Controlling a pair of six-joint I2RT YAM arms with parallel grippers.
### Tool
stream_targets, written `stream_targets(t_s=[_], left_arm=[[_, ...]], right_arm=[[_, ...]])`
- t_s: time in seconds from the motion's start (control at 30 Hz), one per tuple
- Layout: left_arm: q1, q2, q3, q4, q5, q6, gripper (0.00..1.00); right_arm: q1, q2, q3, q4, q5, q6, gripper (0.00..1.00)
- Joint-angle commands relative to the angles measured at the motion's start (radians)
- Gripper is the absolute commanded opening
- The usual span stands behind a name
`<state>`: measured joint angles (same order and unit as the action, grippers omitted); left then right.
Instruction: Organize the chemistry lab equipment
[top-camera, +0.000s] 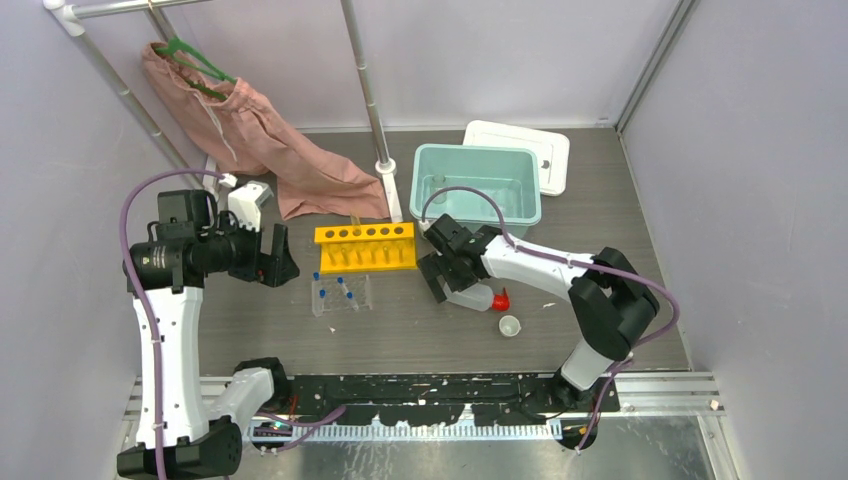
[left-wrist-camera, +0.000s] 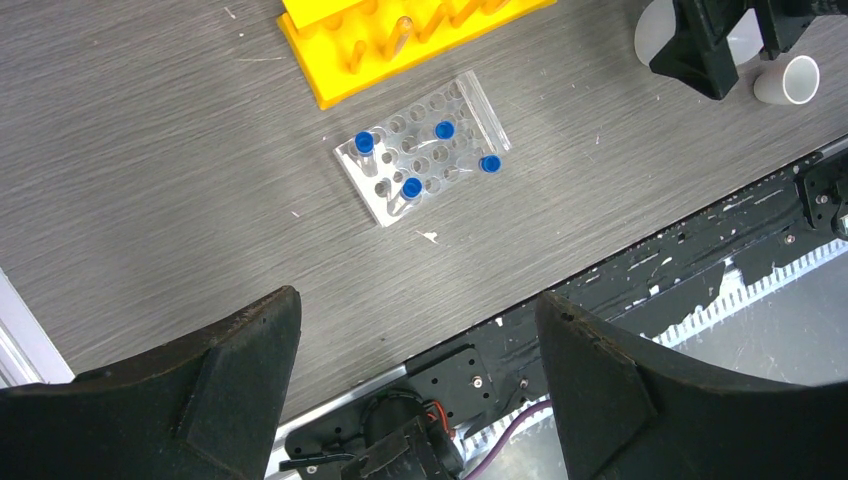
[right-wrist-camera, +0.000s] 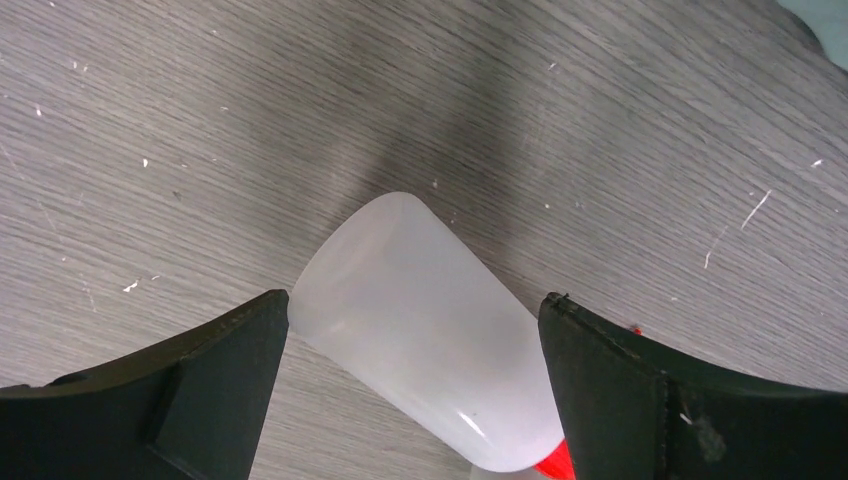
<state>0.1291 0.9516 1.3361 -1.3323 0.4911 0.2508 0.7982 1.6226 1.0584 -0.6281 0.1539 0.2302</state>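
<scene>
I need to grab the white squeeze bottle next with my right gripper by its round body (top-camera: 470, 296) (right-wrist-camera: 430, 332), so its red nozzle stays free to go into the teal bin.
The white squeeze bottle (top-camera: 472, 297) lies on its side, its red nozzle (top-camera: 501, 299) pointing right. My right gripper (top-camera: 440, 282) is open, with its jaws on either side of the bottle (right-wrist-camera: 430, 330), and a gap shows on the right side. The tiny white cup (top-camera: 510, 325) stands just in front of the nozzle. The clear well tray (top-camera: 340, 294) holds several blue-capped tubes (left-wrist-camera: 363, 142) in front of the yellow tube rack (top-camera: 365, 247). My left gripper (top-camera: 280, 255) is open and empty, held above the table left of the tray (left-wrist-camera: 425, 150). A clear beaker (top-camera: 438, 185) stands in the teal bin.
A teal bin (top-camera: 520, 190) sits at the back centre with its white lid (top-camera: 520, 148) behind it. A pink garment (top-camera: 270, 140) hangs from a green hanger at the back left, beside a metal pole (top-camera: 370, 100). A small white box (top-camera: 250, 202) is mounted on the left arm.
</scene>
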Motion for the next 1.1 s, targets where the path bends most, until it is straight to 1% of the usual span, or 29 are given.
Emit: stream_targets(t_s=[0.0,0.27,0.4,0.57,0.87,1.07], left_arm=[[-0.002,-0.013,0.003,0.031,0.021,0.013,0.87],[-0.001,-0.01,0.011,0.028,0.02,0.008,0.87],[0.0,-0.004,0.019,0.023,0.02,0.007,0.87],[-0.001,-0.003,0.025,0.018,0.019,0.006,0.87],[-0.001,-0.002,0.036,0.008,0.013,0.014,0.87],[-0.002,0.001,0.039,0.004,0.012,0.023,0.87]], right_arm=[[-0.001,0.013,0.005,0.04,0.003,-0.039,1.0],[-0.001,0.037,0.008,0.023,0.088,-0.078,0.99],[-0.001,0.045,0.007,0.005,0.074,-0.109,0.98],[-0.001,0.056,0.008,-0.003,0.119,-0.125,0.99],[-0.001,0.018,-0.038,0.029,0.144,-0.153,1.0],[-0.001,-0.043,-0.09,0.091,0.175,-0.204,0.95]])
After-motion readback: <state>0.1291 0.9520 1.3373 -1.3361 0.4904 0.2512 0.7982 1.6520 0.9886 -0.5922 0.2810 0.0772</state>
